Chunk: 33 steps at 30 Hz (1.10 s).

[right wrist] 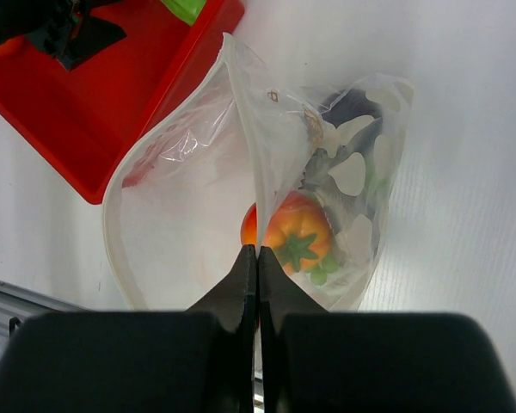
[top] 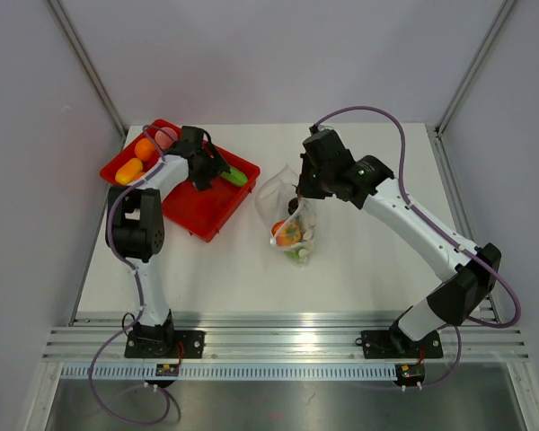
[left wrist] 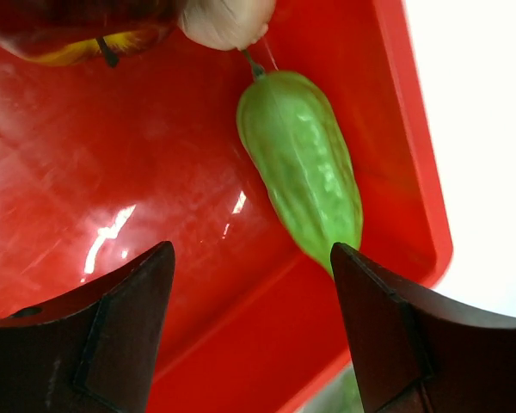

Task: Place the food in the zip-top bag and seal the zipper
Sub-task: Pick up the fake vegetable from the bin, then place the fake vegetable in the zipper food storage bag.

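The green pepper will next be grabbed by my left gripper across its long sides at the middle, so the pepper's tip stays free to go into the bag's opening.
The clear zip-top bag (top: 286,214) lies on the white table, right of the red tray (top: 202,215). It holds an orange tomato (right wrist: 297,231), a dark purple piece (right wrist: 351,107) and green bits. My right gripper (right wrist: 257,251) is shut on the bag's upper mouth edge and holds the mouth open; the zipper (right wrist: 110,219) curves round the opening. My left gripper (left wrist: 251,251) is open, low over the tray, with a green pepper (left wrist: 301,163) just ahead of its right finger. In the top view the green pepper (top: 237,176) lies at the tray's right corner.
More food lies at the tray's far end: an orange piece (top: 145,148), a yellow one (top: 128,171) and a pink one (top: 164,136). A red-yellow apple (left wrist: 77,34) and a pale piece (left wrist: 228,17) lie beyond the green pepper. Grey walls enclose the table.
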Available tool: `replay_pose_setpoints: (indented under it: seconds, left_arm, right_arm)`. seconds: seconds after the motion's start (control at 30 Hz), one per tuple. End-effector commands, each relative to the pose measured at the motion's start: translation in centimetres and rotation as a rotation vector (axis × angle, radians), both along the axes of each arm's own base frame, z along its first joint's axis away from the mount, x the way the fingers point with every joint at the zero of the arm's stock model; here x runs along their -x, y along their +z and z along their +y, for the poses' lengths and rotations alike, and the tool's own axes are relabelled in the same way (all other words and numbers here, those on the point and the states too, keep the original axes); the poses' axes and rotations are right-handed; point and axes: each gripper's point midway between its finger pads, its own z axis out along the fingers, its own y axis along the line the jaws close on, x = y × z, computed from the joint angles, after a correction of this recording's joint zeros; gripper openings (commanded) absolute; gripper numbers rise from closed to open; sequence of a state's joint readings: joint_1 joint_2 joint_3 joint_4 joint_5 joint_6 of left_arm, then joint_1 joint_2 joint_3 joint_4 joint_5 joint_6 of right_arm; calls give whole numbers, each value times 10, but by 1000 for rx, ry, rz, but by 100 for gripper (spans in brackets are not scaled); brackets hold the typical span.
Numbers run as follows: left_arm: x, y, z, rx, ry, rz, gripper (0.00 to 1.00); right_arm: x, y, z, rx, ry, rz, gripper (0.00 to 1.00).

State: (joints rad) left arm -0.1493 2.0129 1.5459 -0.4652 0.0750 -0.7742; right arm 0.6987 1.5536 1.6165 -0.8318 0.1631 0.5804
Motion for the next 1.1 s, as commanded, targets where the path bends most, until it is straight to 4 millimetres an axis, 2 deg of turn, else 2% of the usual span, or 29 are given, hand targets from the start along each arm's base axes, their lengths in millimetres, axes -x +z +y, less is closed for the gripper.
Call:
replay_pose_setpoints:
  seconds: [0.0,0.13,0.33,0.5,0.6,0.63,0.7,0.73,0.77,0.83,0.87,0.93,0.97,1.03,1.07]
  left_arm:
    - [-33,21,-11,60,46,-120,76]
    - [-48,11,-14,44,61,-110,75]
    - [-58,-5,-18,62,67,-115,73]
    - [-57,-21,-24,71,62,-94,72]
    - [-51,-26,-25,65,57,-75,64]
    - [-52,-14,-24,67,56,-106,58]
    - [-48,-7,-22,47,48,-125,52]
    - [-48,13,-21,44,45,-162,50]
    - [-46,20,-19,33,43,-171,45]
    - [-36,31,-12,-2,37,-182,41]
    - [-32,59,-11,0,29,-233,35]
    - [-19,69,-1,-50,30,-255,31]
    - [-12,103,1,-48,22,-320,28]
    - [3,126,3,-78,-19,-361,24]
    - [15,153,3,-80,-38,-413,23]
  right_arm:
    - [-4,19,13,-40,38,-45,0]
    - [-6,14,16,-35,47,-35,0]
    - [-8,10,18,-30,57,-31,0]
    - [-7,7,21,-32,66,-24,0]
    - [-6,8,20,-34,63,-25,0]
    - [-6,9,20,-38,57,-24,0]
    - [-5,10,18,-39,56,-27,0]
    - [-4,10,18,-42,55,-25,0]
    - [-3,13,17,-47,52,-30,0]
    - [-2,11,15,-47,47,-25,0]
    - [-1,11,15,-51,45,-26,0]
    - [1,10,13,-54,42,-24,0]
    - [1,9,13,-54,40,-21,0]
    - [2,6,13,-56,41,-14,0]
    - [4,5,14,-59,42,-6,0]
